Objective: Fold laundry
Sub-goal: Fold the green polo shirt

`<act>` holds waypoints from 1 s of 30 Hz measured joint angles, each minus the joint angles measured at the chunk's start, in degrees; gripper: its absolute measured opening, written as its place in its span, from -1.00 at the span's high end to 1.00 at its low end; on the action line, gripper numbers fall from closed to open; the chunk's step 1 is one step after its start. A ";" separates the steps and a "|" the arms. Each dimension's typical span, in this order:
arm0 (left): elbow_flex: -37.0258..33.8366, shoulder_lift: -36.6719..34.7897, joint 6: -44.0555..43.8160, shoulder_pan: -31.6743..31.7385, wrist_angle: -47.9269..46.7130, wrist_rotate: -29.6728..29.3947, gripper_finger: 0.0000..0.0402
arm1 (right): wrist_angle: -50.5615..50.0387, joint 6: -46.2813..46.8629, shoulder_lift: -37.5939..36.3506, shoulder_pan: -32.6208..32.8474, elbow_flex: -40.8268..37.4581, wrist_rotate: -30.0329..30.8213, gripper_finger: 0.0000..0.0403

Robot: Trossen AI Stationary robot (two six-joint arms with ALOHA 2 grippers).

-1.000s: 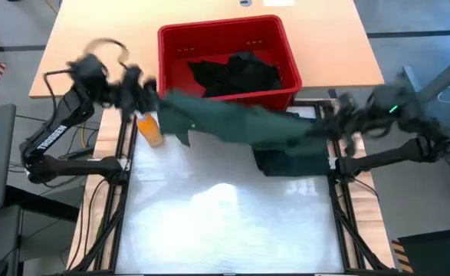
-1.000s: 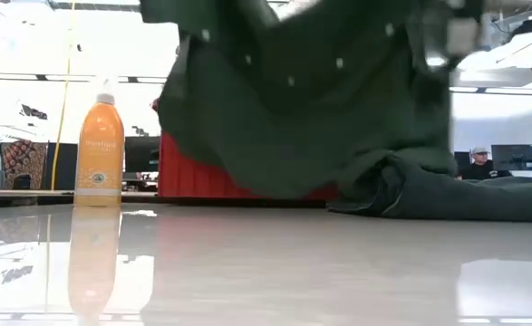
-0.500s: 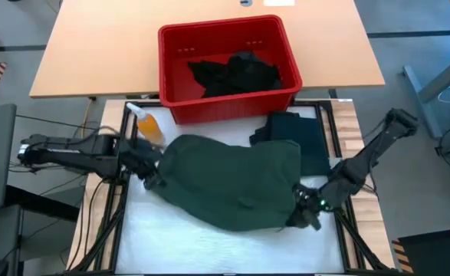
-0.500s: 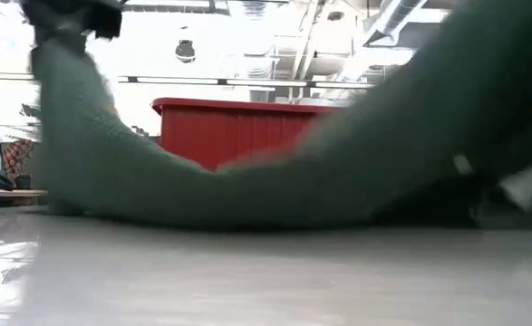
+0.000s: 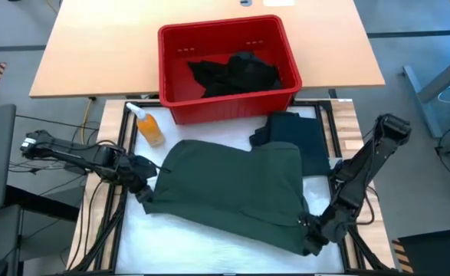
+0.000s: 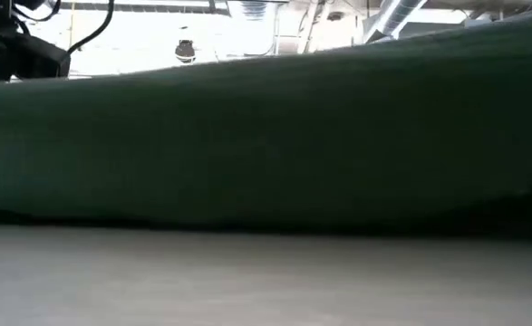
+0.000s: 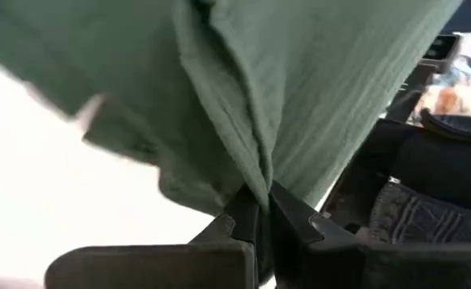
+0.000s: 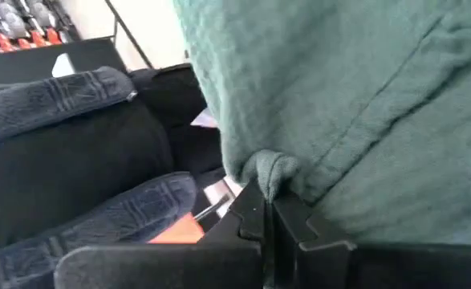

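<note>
The green shirt's hem (image 5: 217, 228) slants from my fingertips across the white tabletop, so my left gripper should pull the shirt about 4 cm away from the red bin before it opens.
A dark green shirt (image 5: 232, 188) of the laundry lies spread across the white table top and fills the low view (image 6: 266, 136). My left gripper (image 5: 143, 192) is shut on its near left corner. My right gripper (image 5: 310, 236) is shut on its near right corner. Black garments (image 5: 236, 73) lie heaped in the red bin (image 5: 171, 69) behind the shirt. A folded dark garment (image 5: 297, 138) lies flat on the table at the far right, with the shirt's far right edge partly over it. My left gripper pinches a bunched fold of the green shirt (image 7: 255, 181) between its two fingers, at the shirt's near left corner. The fingers come slanting down from the table's left. The cloth spreads away from the hold over the table. My right gripper pinches a small gathered bunch of the shirt's edge (image 8: 271, 172) between its two fingers, at the near right corner. The fingers come slanting down from the table's right. The cloth fans out from the hold toward the left gripper.
An orange spray bottle (image 5: 149, 126) stands at the table's far left, just beyond the shirt's left corner. The red bin sits on the wooden table behind. Bare white table shows along the near edge (image 5: 209, 257). The black frame rails (image 5: 121, 230) run along both sides.
Both grippers, shut on the shirt, have come down from bin height and toward the table's near edge, turning as they went. The green shirt, which hung bunched in the air before the bin, now lies spread out flat over the table.
</note>
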 joint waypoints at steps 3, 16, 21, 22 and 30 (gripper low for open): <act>-1.53 0.07 -1.78 0.00 3.13 0.10 1.00 | 2.65 2.47 2.32 0.02 0.04 -1.25 0.90; -3.26 3.51 -7.44 -7.40 16.28 -0.41 0.96 | 10.69 6.13 6.66 0.09 0.04 -4.10 0.66; -3.26 7.42 -8.15 -10.82 16.77 0.62 0.74 | 10.74 6.83 6.66 0.06 0.04 -8.55 0.54; -3.26 8.17 -8.19 -11.42 16.10 1.34 0.69 | 10.69 7.09 6.66 0.06 0.04 -9.75 0.52; -3.26 12.46 -4.31 -14.26 16.22 0.43 0.40 | 10.75 7.63 6.53 -0.08 0.04 -15.65 0.37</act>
